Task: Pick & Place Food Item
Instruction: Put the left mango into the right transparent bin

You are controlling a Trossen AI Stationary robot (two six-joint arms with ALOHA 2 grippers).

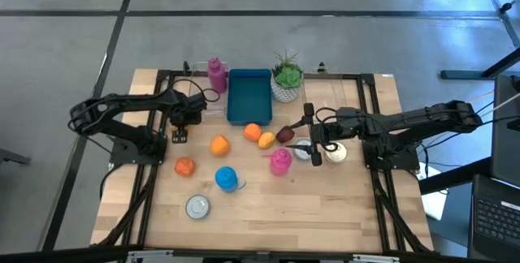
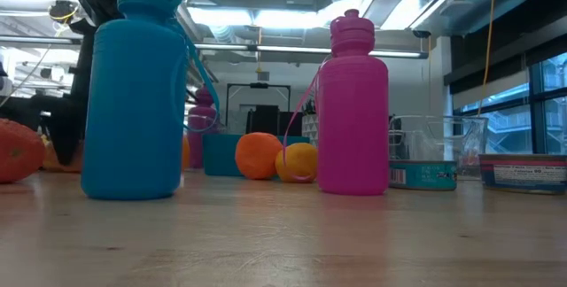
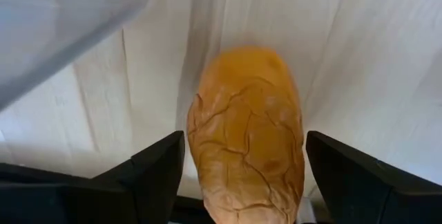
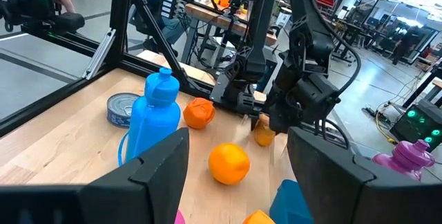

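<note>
The mango has to go into the clear container (image 1: 329,92), so the robot's left gripper will grab the mango by its long sides.
An orange-brown, wrinkled mango sits between the fingers of my left gripper (image 3: 245,133), which points straight down over the table's left half (image 1: 185,121). The right wrist view shows the mango (image 4: 264,137) sticking out below that gripper. I cannot tell whether it rests on the wood. My right gripper (image 1: 313,139) hovers level over the table's right half, pointing left, open and empty (image 4: 238,134). The blue tray (image 1: 249,97) stands at the far middle. My left gripper has the mango's two long sides (image 3: 195,141) between its two fingers, coming from above and pointing down. The fingertips (image 3: 173,148) meet the mango at its widest part. Its far end reaches out past them. The fingers lie across the mango.
Round the middle lie two oranges (image 1: 219,144) (image 1: 253,131), a yellow fruit (image 1: 266,140), a dark red item (image 1: 284,134) and a red-orange item (image 1: 185,165). A blue bottle (image 1: 227,178), two pink bottles (image 1: 280,161) (image 1: 216,75), a plant (image 1: 286,76) and tins (image 1: 197,206) (image 1: 335,153) also stand there.
</note>
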